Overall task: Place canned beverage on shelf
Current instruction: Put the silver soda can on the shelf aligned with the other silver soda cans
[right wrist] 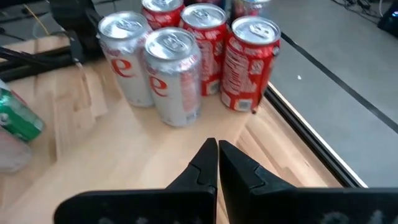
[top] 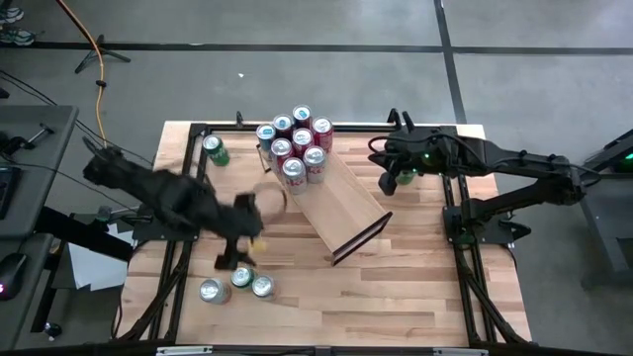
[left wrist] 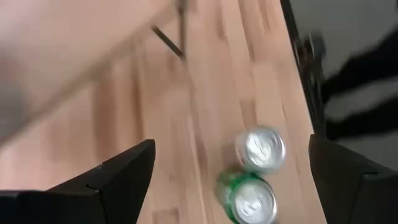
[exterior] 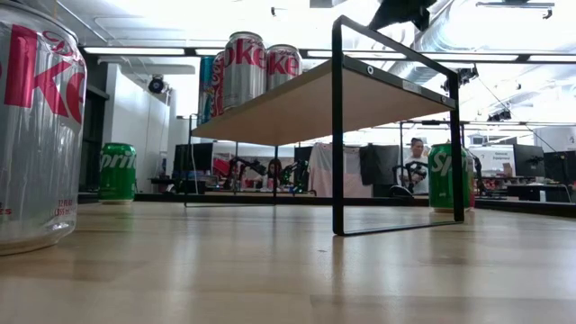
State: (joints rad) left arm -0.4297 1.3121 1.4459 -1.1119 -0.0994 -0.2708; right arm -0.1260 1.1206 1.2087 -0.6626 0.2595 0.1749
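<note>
I should next place the silver can on the shelf (top: 341,203), so I should grab it with my left gripper by its side below the lid (top: 267,279).
The shelf (top: 341,203) is a pale plank on a black frame, lying slantwise across the table's middle. Several silver and red cans (top: 297,146) stand on its far end. Three cans (top: 242,280) stand on the table near the front left; two of them (left wrist: 260,149) show in the left wrist view. My left gripper (top: 240,259) hangs open above them, tipped down, touching nothing. My right gripper (right wrist: 217,155) is shut and hovers off the shelf's right side, pointing at the shelved cans (right wrist: 171,71), nothing held.
One green can (top: 215,150) stands on the table at the far left. Another green can (exterior: 447,175) stands right of the shelf, below my right arm. In the low view a silver and red can (exterior: 36,126) stands close to the camera. Bare wood lies at the front right.
</note>
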